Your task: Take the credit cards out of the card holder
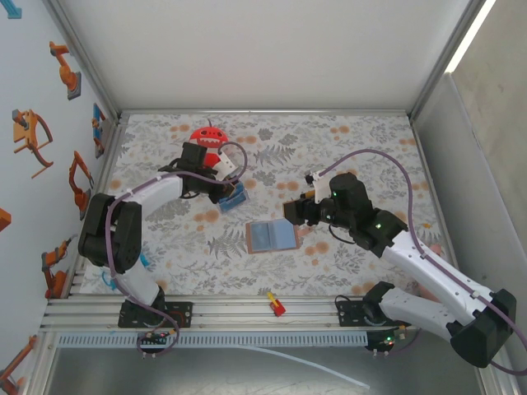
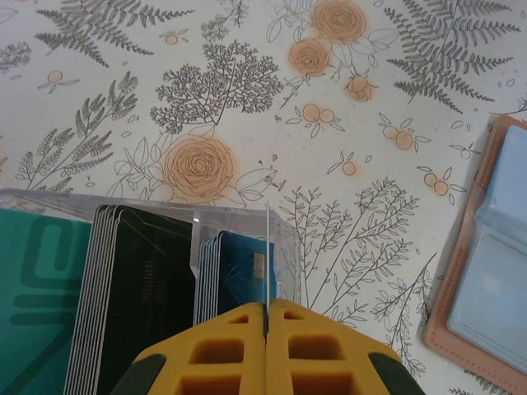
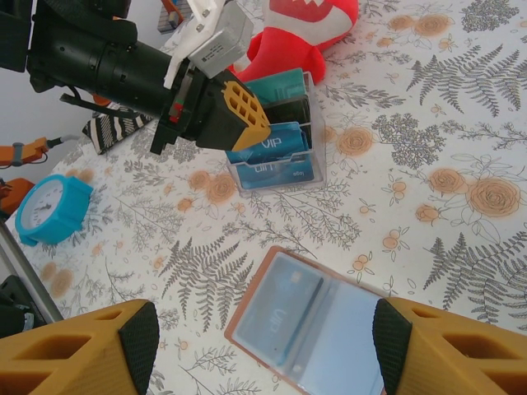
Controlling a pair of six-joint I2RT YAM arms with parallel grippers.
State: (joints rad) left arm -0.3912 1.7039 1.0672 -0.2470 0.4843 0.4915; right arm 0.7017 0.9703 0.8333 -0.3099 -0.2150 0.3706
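Observation:
My left gripper is ready to open: the thin credit card is upright between the blue cards and the clear box's side and would land here.
The card holder (image 1: 272,236) lies open and flat at mid-table, tan outside with pale blue-grey pockets. A blue credit card (image 3: 284,309) shows through its left pocket (image 3: 321,325); its edge also appears in the left wrist view (image 2: 486,280). My right gripper (image 3: 263,346) hovers open well above the table, and it sits right of the holder in the top view (image 1: 295,211). My left gripper (image 2: 266,309) is shut on a thin credit card (image 2: 268,247), seen edge-on. That blue card (image 3: 268,141) is held over a clear card box (image 3: 276,160) holding several cards.
A red plush toy (image 1: 207,137) sits behind the clear box (image 1: 236,196). A teal clock (image 3: 45,206) and a striped object (image 3: 115,132) lie off to the left. A small red and yellow item (image 1: 275,305) rests on the front rail.

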